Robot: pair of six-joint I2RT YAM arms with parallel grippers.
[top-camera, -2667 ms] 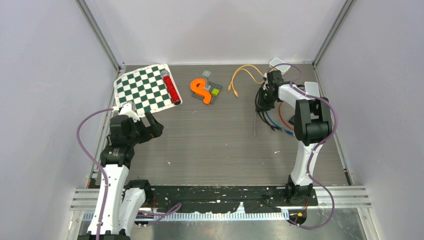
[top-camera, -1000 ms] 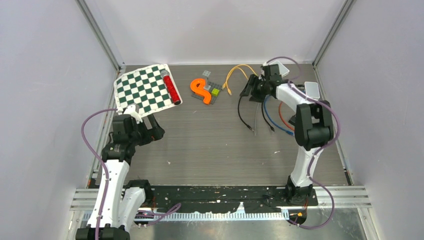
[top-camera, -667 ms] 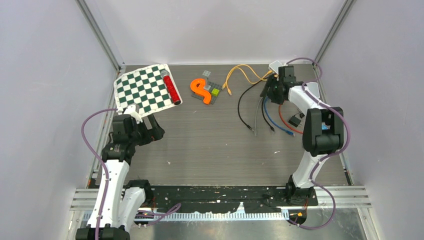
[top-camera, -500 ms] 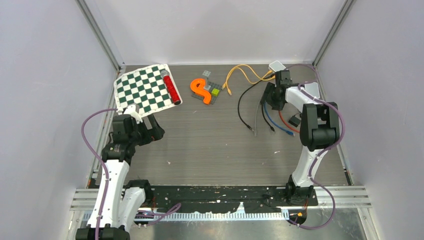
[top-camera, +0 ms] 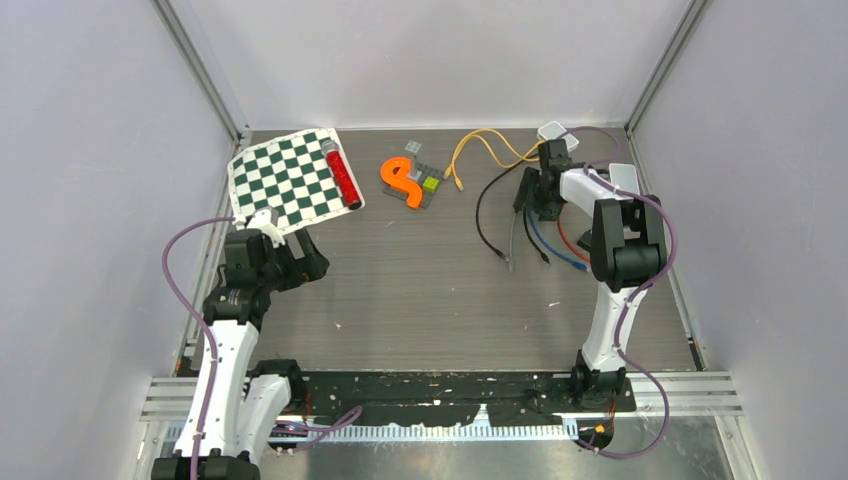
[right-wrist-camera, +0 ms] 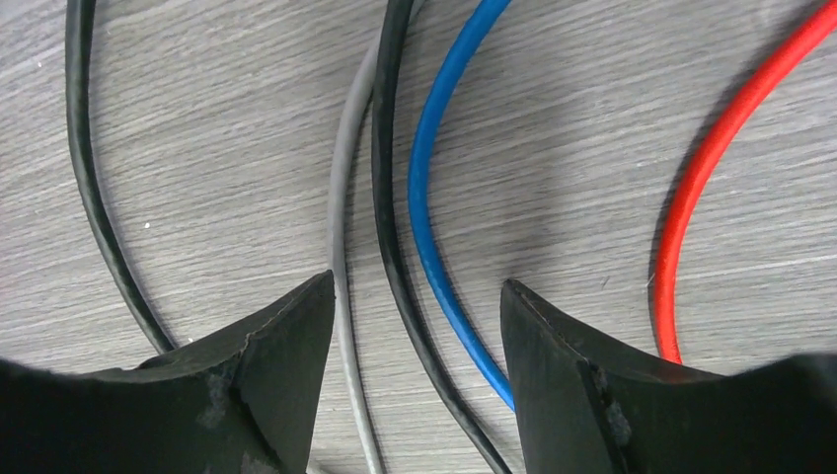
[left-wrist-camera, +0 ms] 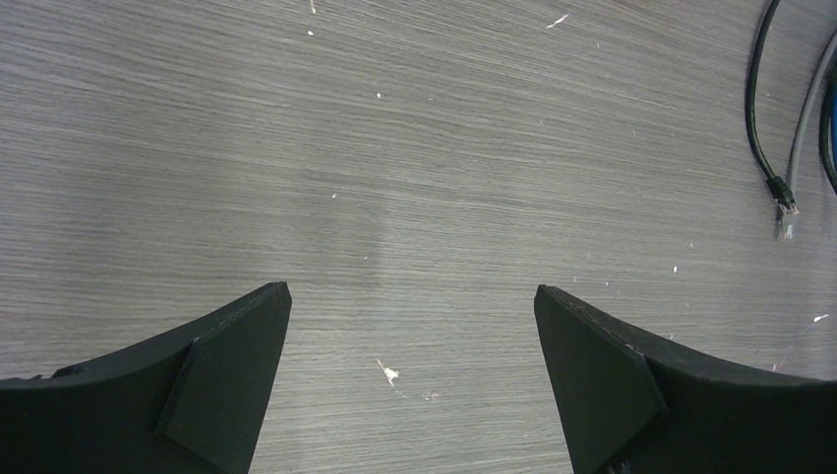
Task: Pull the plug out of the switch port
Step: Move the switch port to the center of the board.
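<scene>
The switch is still near the right edge and needs to come towards the center of the board, so my right gripper will next grab its grey (top-camera: 513,236), black and blue cables together in the middle of their length and drag it along.
The white switch (top-camera: 553,131) sits at the table's back right corner, with yellow (top-camera: 478,143), black (top-camera: 483,205), grey (top-camera: 513,236), blue (top-camera: 535,232) and red (top-camera: 562,226) cables fanning out from that area. The plug in its port is too small to make out. My right gripper (top-camera: 530,197) hovers just in front of the switch, open. In the right wrist view its jaws (right-wrist-camera: 417,284) straddle the grey cable (right-wrist-camera: 341,197), a black cable (right-wrist-camera: 387,178) and the blue cable (right-wrist-camera: 426,168) without pinching them. My left gripper (top-camera: 312,258) (left-wrist-camera: 412,288) stands open over bare table.
A green-and-white checkered mat (top-camera: 288,178) with a red cylinder (top-camera: 342,176) lies back left. An orange S-shaped piece (top-camera: 402,180) rests on a grey block plate (top-camera: 430,180). Loose cable ends (left-wrist-camera: 785,207) lie mid-table. A second white box (top-camera: 623,177) is by the right wall.
My right gripper swung right toward the switch, then back left a little, and its jaws widened slightly. The cables have spread out over the table. The left arm has not moved.
</scene>
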